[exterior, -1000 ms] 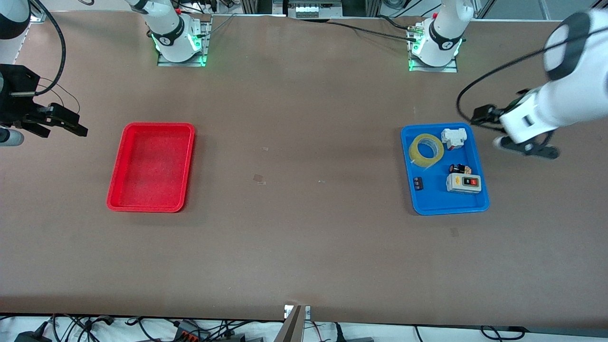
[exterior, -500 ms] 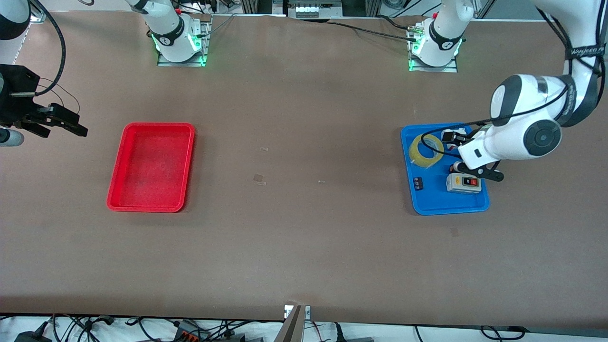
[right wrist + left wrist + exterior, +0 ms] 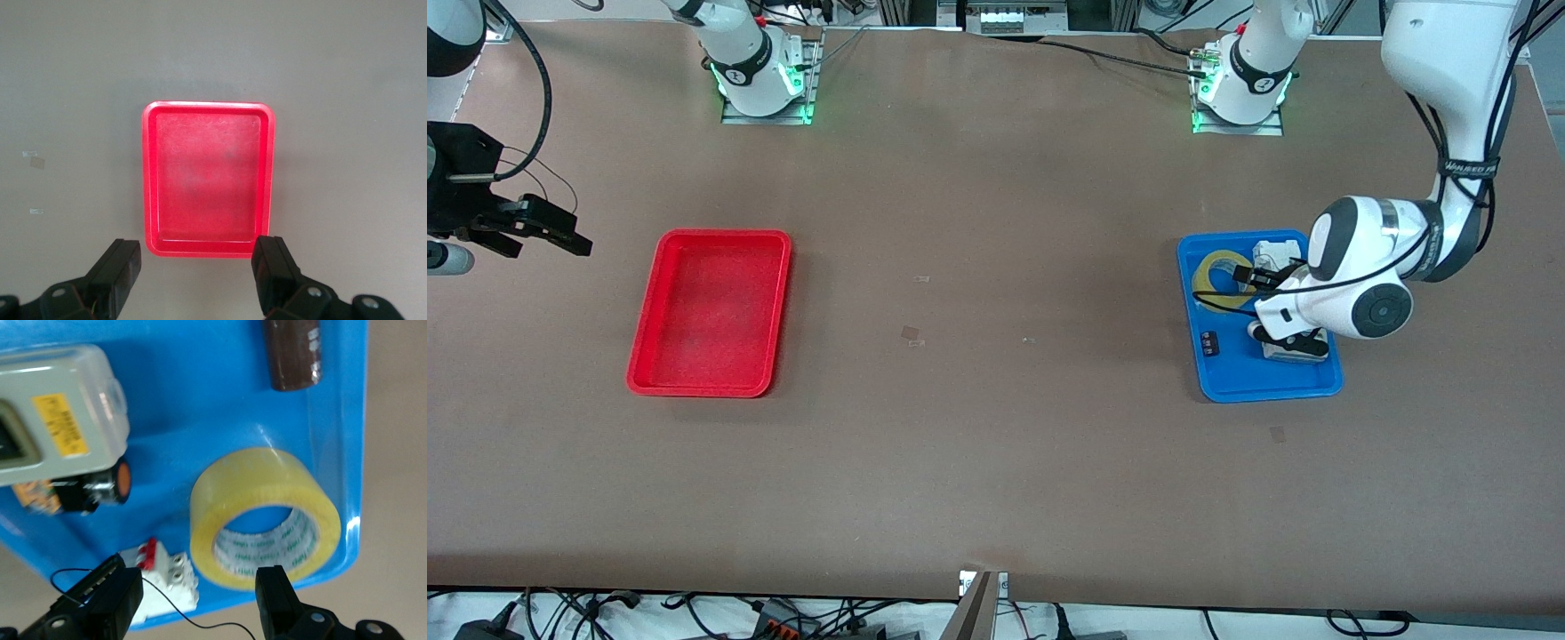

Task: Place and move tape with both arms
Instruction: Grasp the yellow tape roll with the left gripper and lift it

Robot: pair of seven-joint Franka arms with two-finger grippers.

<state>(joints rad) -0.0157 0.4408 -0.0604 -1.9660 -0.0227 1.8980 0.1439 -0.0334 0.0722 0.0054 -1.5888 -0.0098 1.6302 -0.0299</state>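
My left gripper grabs the tape by its ring wall (image 3: 1211,272) next, then moves the tape out of the blue tray (image 3: 1272,391).
The tape (image 3: 1221,276), a yellowish translucent roll, lies flat in the blue tray (image 3: 1272,391) at the corner nearest the arms' bases. In the left wrist view the tape (image 3: 267,470) fills the middle. My left gripper (image 3: 197,603) is open and empty above the tray; one fingertip (image 3: 277,587) is over the roll's edge and the other is beside the white switch block (image 3: 163,577). In the front view the left arm's hand (image 3: 1316,307) covers its fingers. My right gripper (image 3: 197,280) is open and empty, waiting in the air (image 3: 538,227) at the right arm's end of the table.
The blue tray also holds a grey button box (image 3: 60,427), a small black and orange part (image 3: 107,487) and a dark cylinder (image 3: 293,353). An empty red tray (image 3: 725,235) lies toward the right arm's end; its rim also shows in the right wrist view (image 3: 208,105).
The left arm came down over the blue tray, now covering the grey box and part of the switch block. The right arm has not moved.
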